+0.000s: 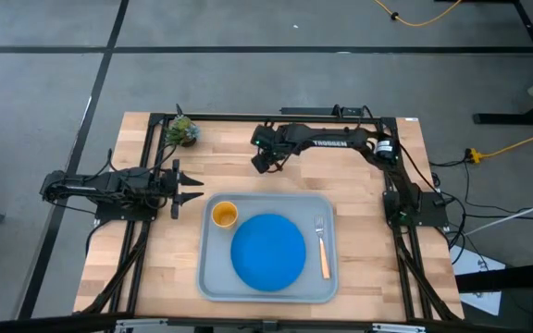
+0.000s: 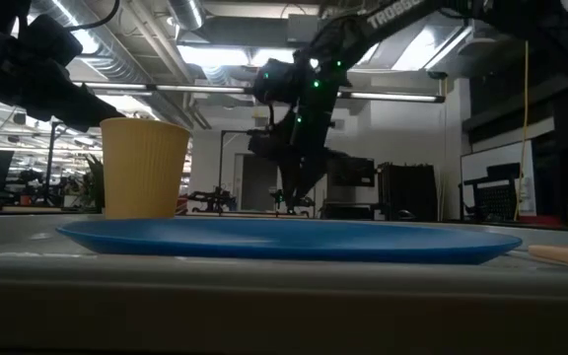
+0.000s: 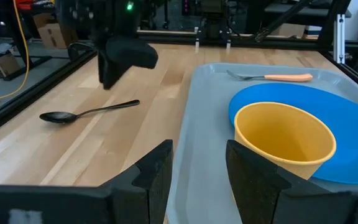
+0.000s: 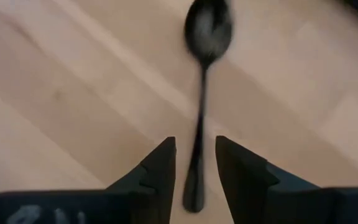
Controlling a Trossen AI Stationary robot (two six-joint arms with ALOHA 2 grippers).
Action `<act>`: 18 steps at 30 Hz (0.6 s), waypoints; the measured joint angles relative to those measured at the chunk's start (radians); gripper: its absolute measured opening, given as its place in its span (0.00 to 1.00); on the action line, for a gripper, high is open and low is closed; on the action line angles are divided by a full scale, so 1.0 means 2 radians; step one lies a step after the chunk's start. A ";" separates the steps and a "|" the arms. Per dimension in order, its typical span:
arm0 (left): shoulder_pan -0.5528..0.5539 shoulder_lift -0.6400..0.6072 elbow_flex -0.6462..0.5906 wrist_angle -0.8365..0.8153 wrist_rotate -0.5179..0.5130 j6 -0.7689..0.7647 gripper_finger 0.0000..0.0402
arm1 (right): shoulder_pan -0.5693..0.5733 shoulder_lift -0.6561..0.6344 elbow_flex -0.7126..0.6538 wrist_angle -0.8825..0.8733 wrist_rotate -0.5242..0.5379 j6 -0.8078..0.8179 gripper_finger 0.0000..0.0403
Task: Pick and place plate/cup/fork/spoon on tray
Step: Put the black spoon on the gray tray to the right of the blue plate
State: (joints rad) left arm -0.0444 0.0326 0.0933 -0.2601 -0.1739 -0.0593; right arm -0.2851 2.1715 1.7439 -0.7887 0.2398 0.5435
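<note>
My right gripper is going to grab the dark spoon by its slim handle (image 4: 200, 124) next, to lay the spoon on the grey-blue tray.
The grey-blue tray (image 1: 327, 289) lies at the table's near middle. On it rest the blue plate (image 1: 268, 252), the orange-yellow cup (image 1: 225, 215) standing upright at its far left corner, and the tan-handled fork (image 1: 322, 245) at its right. The dark spoon (image 4: 202, 93) lies flat on the wood beyond the tray and also shows in the left wrist view (image 3: 89, 112). My right gripper (image 4: 195, 158) is open and points down just above the spoon's handle, one finger on either side near its free end. My left gripper (image 1: 197, 190) is open and empty beside the tray's left far corner.
A small green plant (image 1: 181, 129) stands at the table's far left corner. Black frame rails run along the table's edges. Bare wood shows between the tray and the far edge, around the spoon.
</note>
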 joint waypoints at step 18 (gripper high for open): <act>0.000 0.000 0.000 0.000 0.000 0.000 0.36 | -0.036 0.031 0.000 0.008 -0.073 -0.041 0.30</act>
State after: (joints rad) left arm -0.0442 0.0324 0.0935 -0.2600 -0.1734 -0.0593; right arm -0.3574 2.2342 1.7443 -0.7730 0.0945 0.4614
